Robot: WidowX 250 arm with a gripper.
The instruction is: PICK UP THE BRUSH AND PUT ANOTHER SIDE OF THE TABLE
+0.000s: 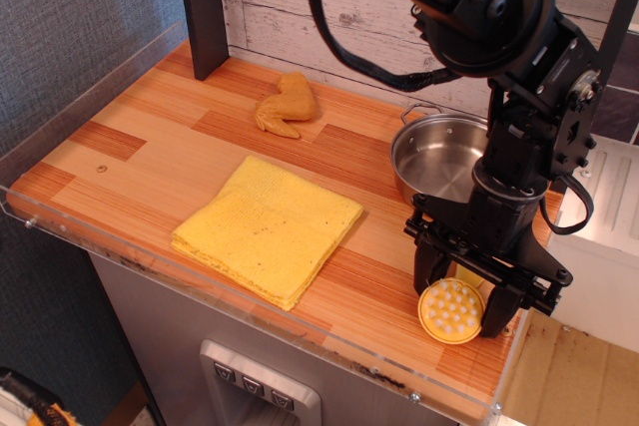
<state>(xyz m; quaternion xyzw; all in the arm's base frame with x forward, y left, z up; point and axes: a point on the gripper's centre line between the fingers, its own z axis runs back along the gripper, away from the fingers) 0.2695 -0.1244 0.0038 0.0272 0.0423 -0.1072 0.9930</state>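
Observation:
I will next grab the brush by its yellow handle (pixel 469 274) to carry it to another side of the table.
The yellow brush (pixel 449 312) lies on the wooden table (pixel 150 137) near its front right corner, with the round head and white bristles facing up. Its handle is mostly hidden under my gripper. My gripper (pixel 462 306) is low over the brush, with one black finger on each side of the handle just behind the head. The jaws stand apart and close to the handle; I cannot see contact. The brush rests on the table.
A steel pot (pixel 439 157) stands just behind the gripper. A folded yellow cloth (pixel 268 226) lies mid-table. A tan chicken-shaped toy (pixel 285 105) lies at the back. A black post (pixel 205 7) stands at the back left. A clear acrylic rim (pixel 90 82) edges the table.

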